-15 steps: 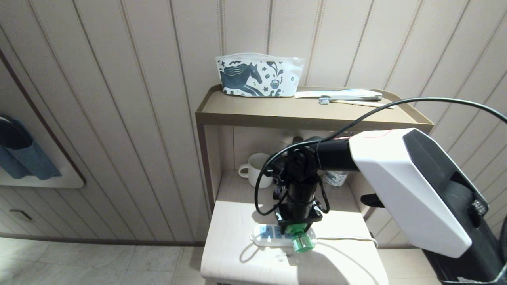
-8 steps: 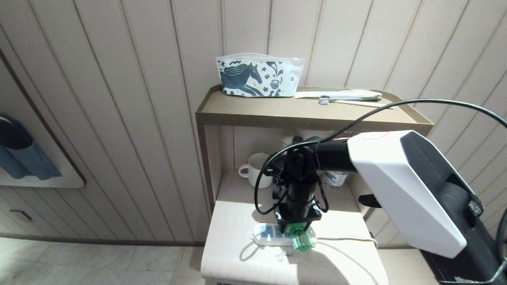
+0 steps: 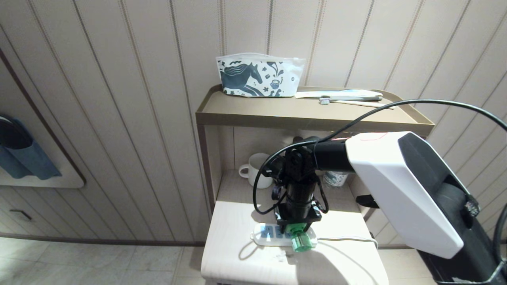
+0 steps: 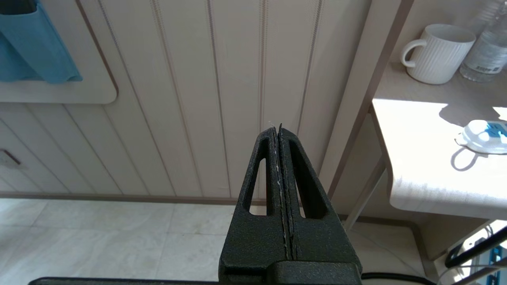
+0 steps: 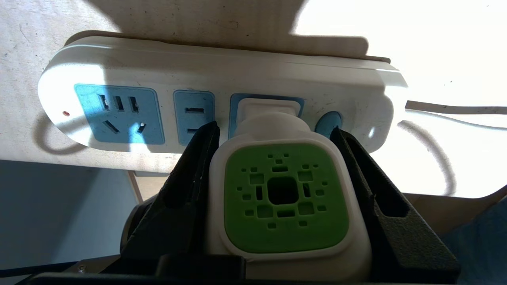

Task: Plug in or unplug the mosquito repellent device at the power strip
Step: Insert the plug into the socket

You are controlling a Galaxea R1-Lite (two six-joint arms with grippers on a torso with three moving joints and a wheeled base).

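My right gripper needs to open now, because the device's plug end (image 5: 267, 106) is in the blue socket panel (image 5: 233, 116) in the wrist view.
The white power strip (image 3: 266, 233) lies flat near the front of the pale table (image 3: 237, 261); it also shows in the right wrist view (image 5: 158, 71) and the left wrist view (image 4: 485, 136). The mosquito repellent device (image 5: 283, 198), white with a green perforated top, sits with its plug end seated in the strip's third blue socket panel, beside the pale-blue button (image 5: 328, 122). My right gripper (image 5: 274, 130) reaches down from above and is shut on the device's two sides. In the head view the device's green bottle (image 3: 300, 240) sticks out below the gripper (image 3: 298, 226). My left gripper (image 4: 278, 128) is parked, shut and holding nothing.
A white mug (image 3: 255, 169) and a clear bottle (image 3: 334, 178) stand at the back under the brown upper shelf (image 3: 301, 116). A horse-print pouch (image 3: 257, 75) and a toothbrush (image 3: 356, 102) lie on that shelf. The strip's white cord (image 3: 348, 238) runs right. The table's front edge is close.
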